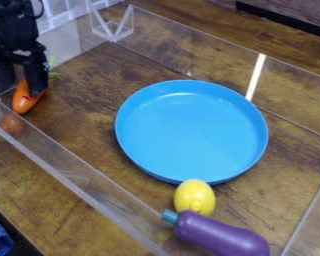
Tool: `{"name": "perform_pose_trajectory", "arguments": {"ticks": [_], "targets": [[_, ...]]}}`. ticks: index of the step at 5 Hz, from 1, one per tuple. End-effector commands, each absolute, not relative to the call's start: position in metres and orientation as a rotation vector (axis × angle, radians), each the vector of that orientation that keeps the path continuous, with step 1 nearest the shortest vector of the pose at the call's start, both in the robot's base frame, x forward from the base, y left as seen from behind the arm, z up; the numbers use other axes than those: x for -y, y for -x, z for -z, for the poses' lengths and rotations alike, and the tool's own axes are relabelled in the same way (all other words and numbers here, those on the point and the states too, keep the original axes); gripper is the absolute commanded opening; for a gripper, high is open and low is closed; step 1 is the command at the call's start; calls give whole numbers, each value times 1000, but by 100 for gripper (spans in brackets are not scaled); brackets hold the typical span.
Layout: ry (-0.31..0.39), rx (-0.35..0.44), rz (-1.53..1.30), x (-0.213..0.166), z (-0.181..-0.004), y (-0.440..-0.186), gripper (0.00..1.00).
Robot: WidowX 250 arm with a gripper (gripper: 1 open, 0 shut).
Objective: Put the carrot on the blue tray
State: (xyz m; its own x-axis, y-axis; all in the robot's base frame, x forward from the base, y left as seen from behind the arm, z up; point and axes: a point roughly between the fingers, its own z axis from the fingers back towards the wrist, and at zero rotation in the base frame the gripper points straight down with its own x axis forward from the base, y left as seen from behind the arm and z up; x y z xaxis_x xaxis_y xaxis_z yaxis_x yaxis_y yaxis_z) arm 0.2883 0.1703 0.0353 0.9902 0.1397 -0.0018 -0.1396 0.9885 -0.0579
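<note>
My gripper grabs the carrot by its upper end [35, 82] next, to put it down on the blue tray [192, 132].
The small orange carrot [23, 98] lies on the wooden table at the far left, tapered end pointing down-left. Directly over it stands my black gripper [17, 80], open, one finger on each side of the carrot's upper end, which hides the green top. Whether the fingers touch the carrot I cannot tell. The big round blue tray [192, 132] rests in the middle of the table, well to the right of the carrot, with nothing on it.
A yellow lemon [194, 196] and a purple eggplant [219, 235] lie just past the tray's near rim. A clear plastic wall [69, 170] runs along the front left, close beside the carrot, and another clear wall borders the back.
</note>
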Motion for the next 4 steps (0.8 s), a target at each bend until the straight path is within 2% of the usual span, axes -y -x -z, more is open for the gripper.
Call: {"name": "perform_pose_trajectory", "arguments": {"ticks": [1, 4], "targets": [[27, 81, -168, -189, -49, -304, 100], [24, 98, -190, -205, -36, -314, 100]]}}
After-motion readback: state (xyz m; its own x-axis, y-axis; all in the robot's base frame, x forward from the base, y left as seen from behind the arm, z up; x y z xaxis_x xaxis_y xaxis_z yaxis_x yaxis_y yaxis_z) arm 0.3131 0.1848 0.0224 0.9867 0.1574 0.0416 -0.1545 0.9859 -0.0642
